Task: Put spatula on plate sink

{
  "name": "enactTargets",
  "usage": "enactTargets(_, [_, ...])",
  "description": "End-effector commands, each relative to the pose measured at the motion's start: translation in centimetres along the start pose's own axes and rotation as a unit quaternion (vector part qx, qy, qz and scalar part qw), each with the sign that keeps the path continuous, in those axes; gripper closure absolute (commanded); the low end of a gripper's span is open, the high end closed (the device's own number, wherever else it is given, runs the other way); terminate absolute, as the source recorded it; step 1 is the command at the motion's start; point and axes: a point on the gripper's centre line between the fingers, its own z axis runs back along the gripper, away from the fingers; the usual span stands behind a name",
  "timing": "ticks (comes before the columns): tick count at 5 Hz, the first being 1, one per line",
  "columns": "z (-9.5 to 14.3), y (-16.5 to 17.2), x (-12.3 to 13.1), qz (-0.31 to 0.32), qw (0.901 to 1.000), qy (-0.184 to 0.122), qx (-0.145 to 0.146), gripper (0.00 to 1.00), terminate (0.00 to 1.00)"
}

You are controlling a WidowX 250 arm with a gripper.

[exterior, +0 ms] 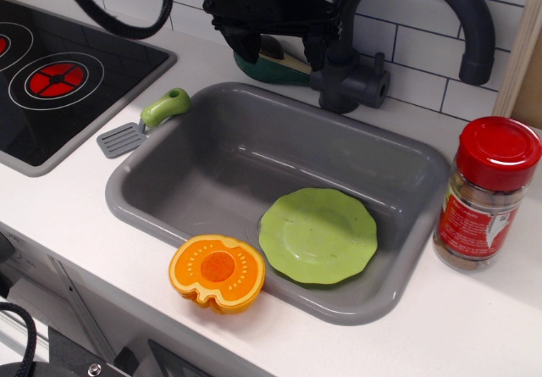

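The spatula's slotted blade (121, 140) lies thin and flat against the counter. The robot's gripper should next grab the spatula by its thick light-green handle (166, 108), which is raised on the sink's rim.
The spatula (140, 124) lies on the white counter at the sink's left rim, with its grey slotted blade pointing toward the stovetop and its light-green handle toward the sink. The light-green plate (318, 235) rests inside the grey sink (212, 165), leaning at the front right corner. My black gripper (279, 48) hangs at the back above the counter, behind the sink and to the right of the spatula. Its jaws stand apart with nothing held.
An orange pumpkin-slice toy (217, 271) sits on the sink's front rim. A dark grey faucet (398, 21) arches over the back rim. A red-lidded spice jar (484, 195) stands at the right. The black stovetop (59, 80) is at the left. A green and yellow object (279, 65) lies behind the gripper.
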Motion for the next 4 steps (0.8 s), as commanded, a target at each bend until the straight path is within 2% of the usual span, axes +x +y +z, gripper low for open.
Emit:
enactTargets(1, [0.0,0.0,0.0,0.0,1.0,0.0,0.0,0.0,0.0])
enactTargets(2, [1.0,0.6,0.1,-0.047,0.998,0.028,-0.032,0.0,0.0])
enactTargets(3, [1.8,2.0,0.2,-0.113,0.9914,0.046,-0.046,0.0,0.0])
enactTargets(4, [2.1,3.6,0.5,-0.186,0.9781,0.078,-0.05,0.0,0.0])
